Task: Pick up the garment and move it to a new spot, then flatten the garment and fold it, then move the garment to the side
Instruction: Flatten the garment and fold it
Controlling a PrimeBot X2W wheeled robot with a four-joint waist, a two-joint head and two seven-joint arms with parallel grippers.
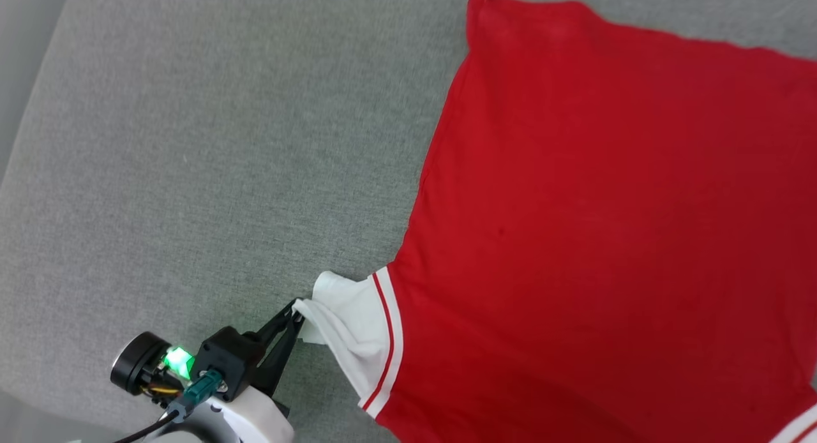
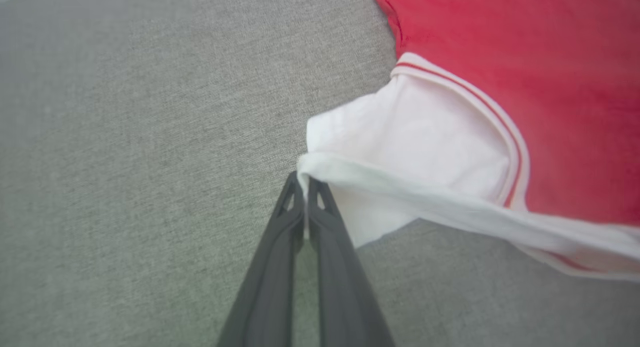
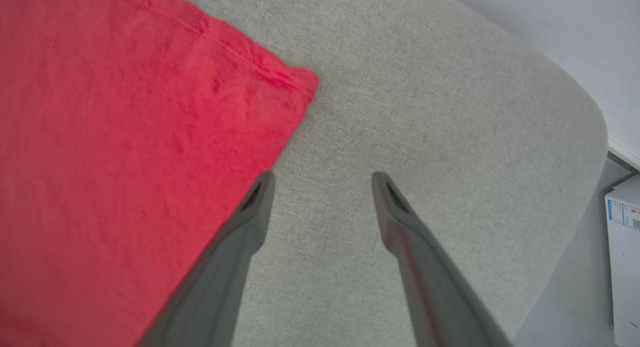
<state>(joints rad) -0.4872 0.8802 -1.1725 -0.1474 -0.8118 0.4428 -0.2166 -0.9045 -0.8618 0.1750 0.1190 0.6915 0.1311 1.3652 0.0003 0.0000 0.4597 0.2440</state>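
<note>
The garment's red body (image 3: 141, 137) is spread flat on the cushion, and my right gripper will next take the garment by its hemmed corner (image 3: 302, 84), where the garment's edge puckers up.
The garment (image 1: 593, 226), a red T-shirt with white sleeves and red-and-white trim, lies spread plain side up on the grey cushioned surface (image 1: 210, 156). My left gripper (image 1: 296, 314) is shut on the edge of its white sleeve (image 1: 348, 315) at the lower left of the head view. The left wrist view has that gripper (image 2: 304, 179) pinching the sleeve's hem (image 2: 400, 152), which is pulled taut toward it. My right gripper (image 3: 322, 179) hangs open above the grey surface, just beside the garment's (image 3: 125, 162) hemmed corner, holding nothing.
The grey cushion's rounded edge (image 3: 595, 152) falls away at the right of the right wrist view, with a pale floor and a white box (image 3: 625, 257) beyond. Bare grey surface stretches left of the garment in the head view.
</note>
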